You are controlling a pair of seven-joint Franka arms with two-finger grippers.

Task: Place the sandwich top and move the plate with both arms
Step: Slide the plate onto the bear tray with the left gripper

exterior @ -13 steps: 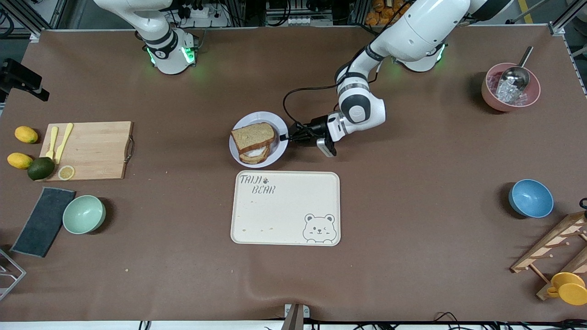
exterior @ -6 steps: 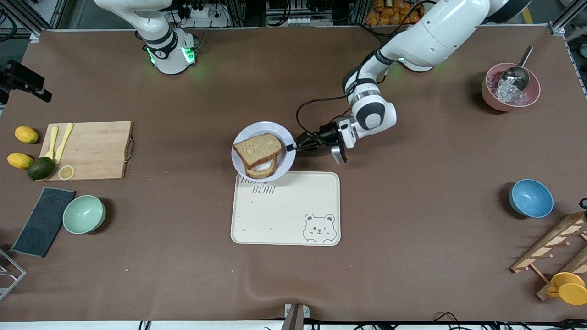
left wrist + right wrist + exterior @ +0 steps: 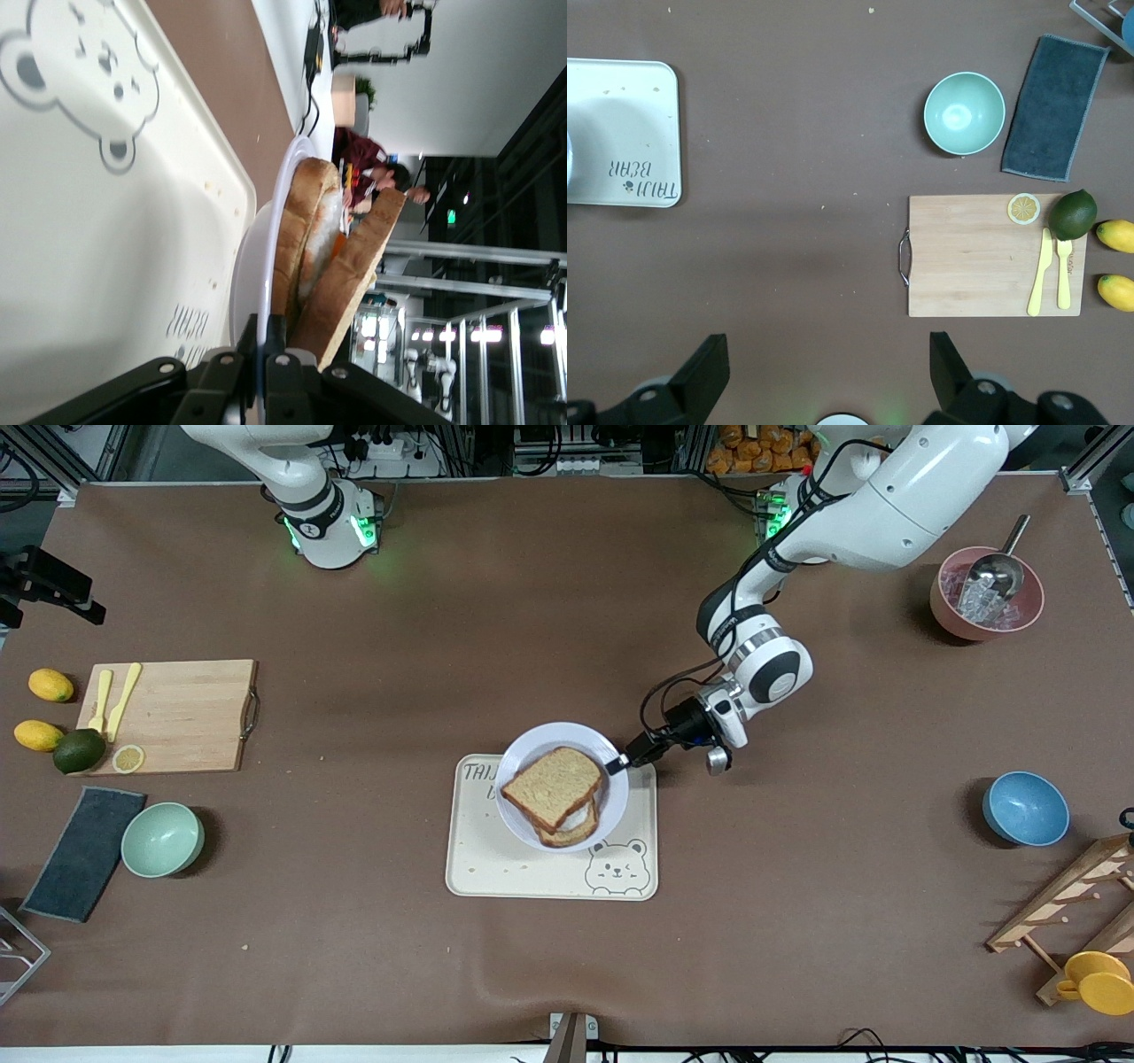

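The plate's bottom still hangs above the cream tray, its rim past the tray's edge nearest my base. My left gripper now lowers the plate before releasing it.
The pale plate carries a sandwich: the brown sandwich top lies on a lower slice with white egg between them. My left gripper is shut on the plate's rim and holds it over the cream bear tray. In the left wrist view the fingers pinch the rim, with the sandwich top beside it and the tray below. My right gripper is open and empty, waiting high over the table at the right arm's end; it shows in part at the top left of the front view.
A wooden cutting board with yellow cutlery, lemons, an avocado, a mint bowl and a dark cloth lie at the right arm's end. A blue bowl, a pink bowl with scoop and a wooden rack stand at the left arm's end.
My left gripper has carried the plate with the sandwich off the table toward the front camera, to over the bear tray. The right arm has moved a little to the right, further in over the table.
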